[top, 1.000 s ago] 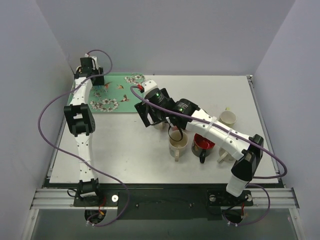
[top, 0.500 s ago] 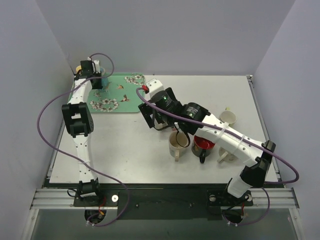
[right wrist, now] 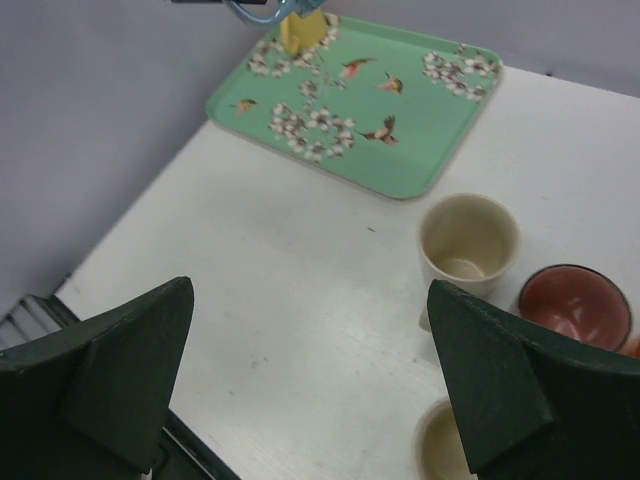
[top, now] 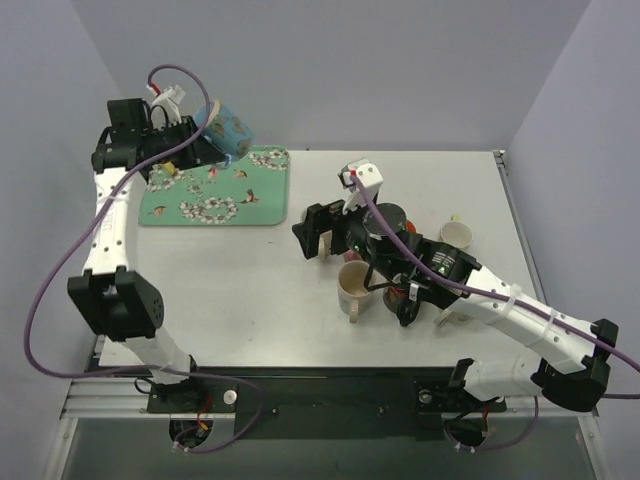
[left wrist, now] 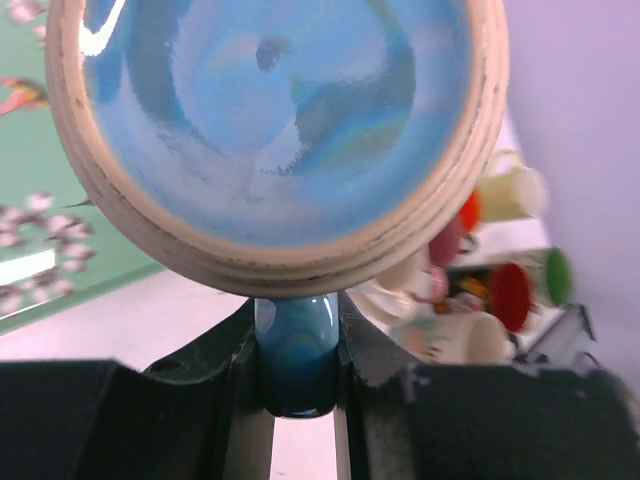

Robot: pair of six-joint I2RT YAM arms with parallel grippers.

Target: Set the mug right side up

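Observation:
My right gripper grabs the blue mug by its open edge (top: 244, 146) next, opposite the mug's round blue side. That leaves the round blue side free to set the mug upright.
A blue mug (top: 228, 124) with a cream ring around its base hangs in the air over the far edge of the green bird-patterned tray (top: 230, 200), tilted on its side. My left gripper (top: 205, 147) is shut on its handle. In the left wrist view the blue handle (left wrist: 295, 350) sits pinched between the fingers (left wrist: 370, 370), and a round blue face of the mug (left wrist: 270, 120) fills the frame. My right gripper (top: 320, 232) is open and empty over the table's middle. In its wrist view its fingers (right wrist: 110, 370) stand wide apart above bare table.
A cream mug (top: 355, 287), a red mug (top: 403, 292) and two more cream mugs (top: 457, 236) stand upright right of centre. The cream mug (right wrist: 468, 238) and red mug (right wrist: 575, 303) also show in the right wrist view. A small yellow object (right wrist: 300, 27) lies on the tray.
My left arm has lifted the blue mug off the tray and swung it up and tilted it. My right arm has risen a little, staying over the table's middle.

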